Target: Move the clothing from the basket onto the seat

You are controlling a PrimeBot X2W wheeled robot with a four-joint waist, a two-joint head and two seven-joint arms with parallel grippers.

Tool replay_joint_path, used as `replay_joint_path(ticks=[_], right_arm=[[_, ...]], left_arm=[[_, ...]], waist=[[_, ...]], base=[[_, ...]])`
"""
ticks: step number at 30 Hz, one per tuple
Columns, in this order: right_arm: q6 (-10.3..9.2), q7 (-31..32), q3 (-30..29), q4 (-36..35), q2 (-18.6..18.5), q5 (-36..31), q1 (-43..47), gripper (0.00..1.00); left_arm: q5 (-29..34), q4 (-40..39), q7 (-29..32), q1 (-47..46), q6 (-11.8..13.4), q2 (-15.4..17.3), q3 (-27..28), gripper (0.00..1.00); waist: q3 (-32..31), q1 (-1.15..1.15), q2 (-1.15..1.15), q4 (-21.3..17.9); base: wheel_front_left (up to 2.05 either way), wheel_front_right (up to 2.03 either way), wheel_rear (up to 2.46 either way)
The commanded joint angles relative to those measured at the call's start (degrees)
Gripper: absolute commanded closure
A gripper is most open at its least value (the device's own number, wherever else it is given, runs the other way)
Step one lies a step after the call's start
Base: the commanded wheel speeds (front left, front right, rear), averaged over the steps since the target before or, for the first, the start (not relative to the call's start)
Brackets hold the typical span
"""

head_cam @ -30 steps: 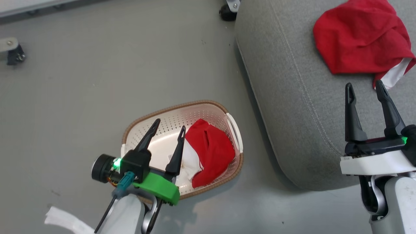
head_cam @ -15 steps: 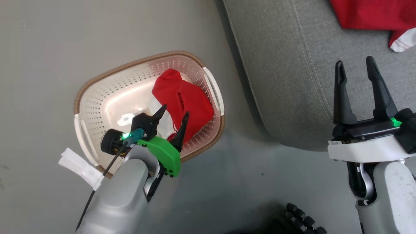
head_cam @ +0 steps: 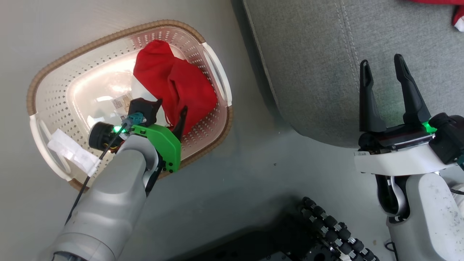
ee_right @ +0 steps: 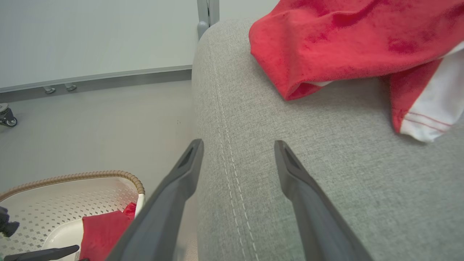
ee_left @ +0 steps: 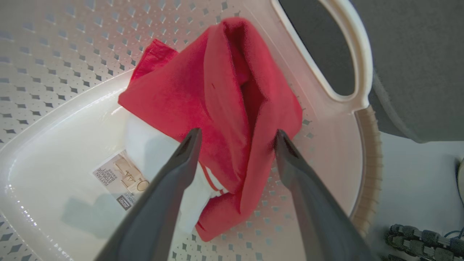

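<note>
One fold of the red clothing stands up, while the rest lies slack against the basket (head_cam: 108,34). My left gripper will pinch that raised fold (head_cam: 173,93) next.
A red garment with a white part (head_cam: 174,85) lies crumpled against the right wall of the cream perforated basket (head_cam: 108,34) on the floor. My left gripper (head_cam: 171,107) reaches down into the basket, open. In the left wrist view its fingertips (ee_left: 237,133) straddle a raised fold of that clothing (ee_left: 217,101). Another red garment with white trim (ee_right: 344,40) lies on the grey seat (ee_right: 326,152). My right gripper (head_cam: 380,61) hovers open over the seat's near corner (head_cam: 319,54) with nothing between its fingers (ee_right: 239,144).
A paper label (ee_left: 121,179) is stuck to the basket's floor. A white tag (head_cam: 70,152) hangs from the left arm's cable. A black wheel with rollers around its rim (head_cam: 333,228) sits by my base. A caster wheel (ee_right: 7,117) and a metal rail (ee_right: 108,79) stand farther off.
The head camera has tipped down, so the whole picture has shifted. My left gripper has gone deeper into the basket and now brackets the red garment. The right gripper has moved down, open.
</note>
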Motion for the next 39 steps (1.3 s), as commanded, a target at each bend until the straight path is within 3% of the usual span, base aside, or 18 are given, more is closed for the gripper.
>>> replay_joint_path(ticks=[1, 11, 19, 28, 38, 39], right_arm=[[-0.06, -0.17, 0.38, -0.21, 0.30, 0.43, -1.22, 0.00], [-0.06, -0.17, 2.64, 0.72, 1.22, 1.11, -2.32, 0.00], [-0.06, -0.01, 3.76, 0.26, 1.68, 1.54, -1.22, 0.00], [-0.08, 0.33, 4.72, 0.54, 1.97, 1.98, 0.84, 0.00], [-0.10, 0.45, 5.10, 1.17, 2.16, 2.21, 2.51, 0.00], [-0.10, 0.45, 5.08, 1.17, 2.18, 2.24, 2.56, 0.00]], left_arm=[[0.15, 0.73, 0.03, -1.88, -0.09, 0.47, -0.03, 0.00], [-2.63, 4.75, 0.06, -7.33, -0.09, -0.11, -2.04, 0.00], [-1.17, 7.67, 2.30, -12.16, -0.07, -0.54, -4.53, 0.00], [3.56, 9.09, 8.10, -15.75, 2.43, -0.41, -9.74, 0.00], [3.74, 9.33, 14.95, -16.50, 2.11, 0.26, -11.55, 0.00], [3.57, 9.33, 15.63, -16.31, 1.90, 0.32, -11.55, 0.14]], waist=[[2.50, -0.01, 0.00, -1.45], [6.45, -0.01, 0.00, -3.00], [8.36, -0.01, 0.00, -3.13], [9.39, -0.01, 0.00, -3.66], [9.73, -0.01, 0.00, -4.24], [9.71, -0.01, 0.00, -4.25]], base=[[0.00, 0.00, 0.00], [0.00, 0.00, 0.00], [0.00, 0.00, 0.00], [0.00, 0.00, 0.00], [0.00, 0.00, 0.00], [0.00, 0.00, 0.00]])
